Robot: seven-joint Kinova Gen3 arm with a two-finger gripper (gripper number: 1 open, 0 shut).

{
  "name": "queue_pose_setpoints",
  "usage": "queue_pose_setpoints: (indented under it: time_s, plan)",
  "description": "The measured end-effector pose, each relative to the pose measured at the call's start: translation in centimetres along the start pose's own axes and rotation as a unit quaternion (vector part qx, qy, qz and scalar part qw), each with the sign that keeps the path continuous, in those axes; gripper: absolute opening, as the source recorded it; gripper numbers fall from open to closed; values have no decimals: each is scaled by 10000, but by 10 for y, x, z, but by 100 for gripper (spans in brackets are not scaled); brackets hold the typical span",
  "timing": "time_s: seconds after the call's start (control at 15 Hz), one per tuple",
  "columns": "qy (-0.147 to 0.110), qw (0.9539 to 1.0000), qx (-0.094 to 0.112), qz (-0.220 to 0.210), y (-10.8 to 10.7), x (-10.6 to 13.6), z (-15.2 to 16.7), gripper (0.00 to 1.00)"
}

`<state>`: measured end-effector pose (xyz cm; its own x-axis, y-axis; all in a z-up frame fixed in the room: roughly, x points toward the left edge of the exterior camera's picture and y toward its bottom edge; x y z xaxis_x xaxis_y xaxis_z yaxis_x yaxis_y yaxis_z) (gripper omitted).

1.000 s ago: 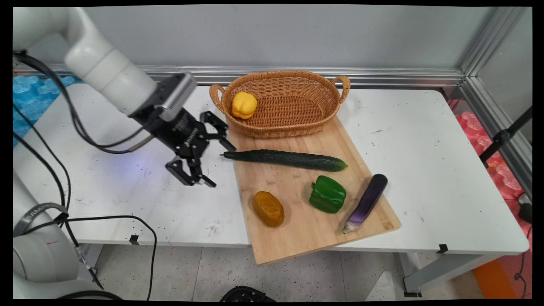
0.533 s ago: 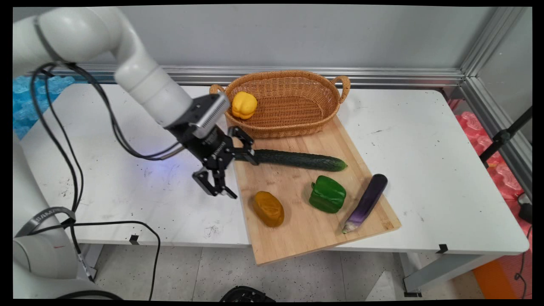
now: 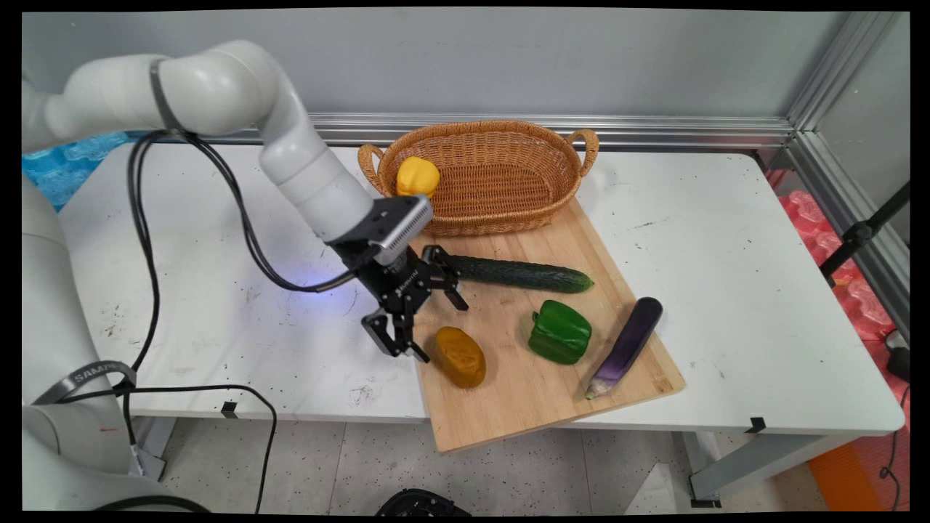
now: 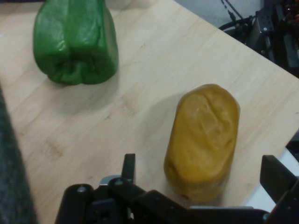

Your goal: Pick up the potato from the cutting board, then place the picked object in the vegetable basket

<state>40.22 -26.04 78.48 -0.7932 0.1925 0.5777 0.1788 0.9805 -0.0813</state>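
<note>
My gripper grabs the brownish-yellow potato (image 3: 459,356) by its long sides next, to put the potato into the wicker basket (image 3: 497,179).
My gripper (image 3: 439,330) hangs open over the left edge of the wooden cutting board (image 3: 523,407), just left of a brownish-yellow potato (image 3: 459,356). In the hand view the potato (image 4: 203,140) lies between my spread fingers (image 4: 128,167), with nothing held. A green bell pepper (image 3: 559,332) sits to its right and shows in the hand view's upper left (image 4: 74,39). A long cucumber (image 3: 523,274) lies across the board behind my hand, its left end hidden by the gripper.
A purple eggplant (image 3: 628,343) lies at the board's right edge. A wicker basket (image 3: 508,196) at the back holds a yellow bell pepper (image 3: 415,176). Black cables (image 3: 182,290) hang over the white table (image 3: 726,290) on the left.
The arm has swung right and forward from the bare table onto the board's left edge, and lowered toward the potato. The gripper stayed open. No object has moved.
</note>
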Motion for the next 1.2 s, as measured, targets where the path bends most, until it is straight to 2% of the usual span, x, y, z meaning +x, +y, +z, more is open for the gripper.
queue_pose_setpoints:
  time_s: [0.53,0.6,0.87,1.2]
  plan:
    - [74,9997,-219,28,-13,-2,29,100]
    - [86,9997,-243,42,-14,-3,31,0]
    - [114,9995,-295,93,-17,-1,28,0]
    - [161,9995,-278,-49,-15,5,4,0]
